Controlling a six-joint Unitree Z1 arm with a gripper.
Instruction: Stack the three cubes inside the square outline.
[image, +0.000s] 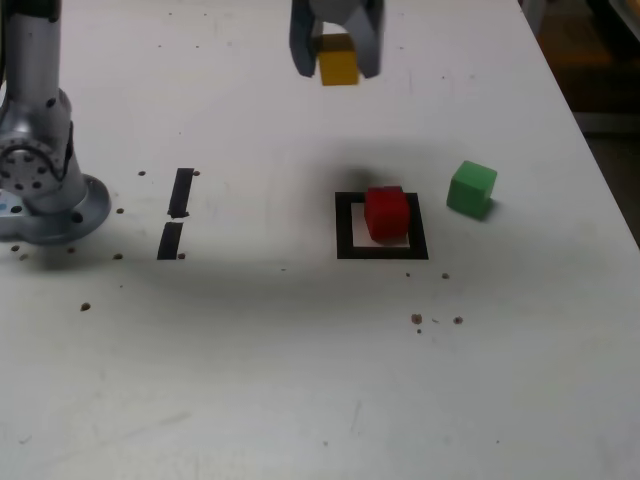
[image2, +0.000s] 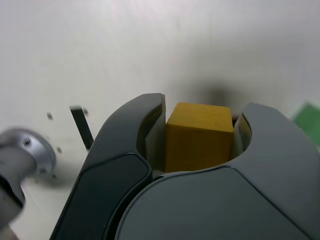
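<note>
The yellow cube is still high above and short of the red cube, so my gripper moves it toward the red cube before releasing it.
My gripper is shut on the yellow cube, which hangs in the air at the top of the exterior view, above and behind the square outline. In the wrist view the yellow cube sits squeezed between both fingers. The red cube stands inside the black square outline on the table. The green cube rests on the table just to the exterior view's right of the outline and shows as a green corner in the wrist view.
The arm's silver base stands at the exterior view's left. Two short black tape strips lie between the base and the outline. Small dark specks dot the white table. The table's right edge runs diagonally at the far right.
</note>
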